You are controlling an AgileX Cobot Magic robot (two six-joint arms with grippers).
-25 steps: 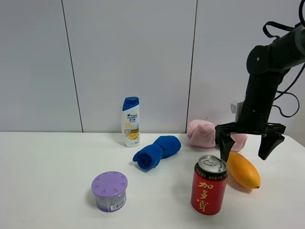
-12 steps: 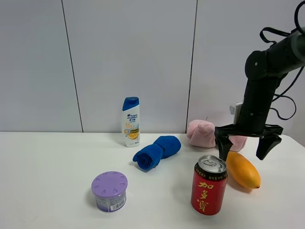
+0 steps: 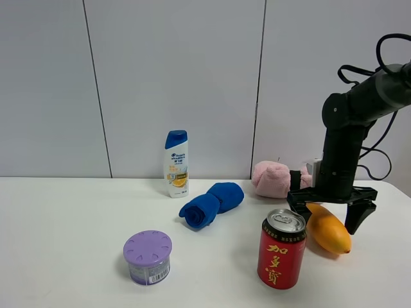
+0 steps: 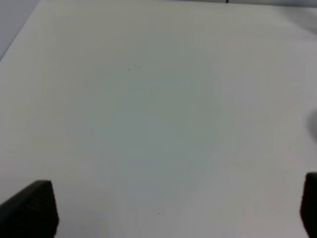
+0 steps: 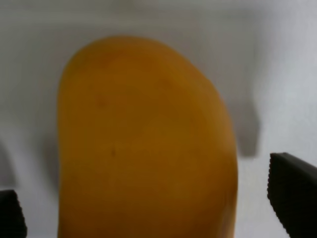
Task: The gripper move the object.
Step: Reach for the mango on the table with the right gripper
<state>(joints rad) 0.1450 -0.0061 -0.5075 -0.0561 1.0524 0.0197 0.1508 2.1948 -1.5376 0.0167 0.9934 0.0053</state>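
Both fingers of my right gripper reach down past the mango's top, alongside its rounded sides, so it is now time to close on the mango (image 3: pixel 328 233).
The orange-yellow mango (image 3: pixel 328 233) lies on the white table at the right, just right of the red can. My right gripper (image 3: pixel 330 217) is open and straddles the mango, one finger on each side of it. In the right wrist view the mango (image 5: pixel 143 144) fills the middle, with a black fingertip (image 5: pixel 293 196) at each lower corner, apart from it. My left gripper (image 4: pixel 173 208) is open over bare white table (image 4: pixel 158 109); only its two fingertips show. The left arm is out of the exterior view.
A red drink can (image 3: pixel 281 249) stands right beside the mango. A rolled blue cloth (image 3: pixel 212 205), a pink cloth (image 3: pixel 272 179), a shampoo bottle (image 3: pixel 176 163) and a purple-lidded tub (image 3: pixel 148 256) also sit on the table (image 3: pixel 64 224).
My right gripper has come down from above the mango until its open fingers stand around it. The mango and the other things have not moved.
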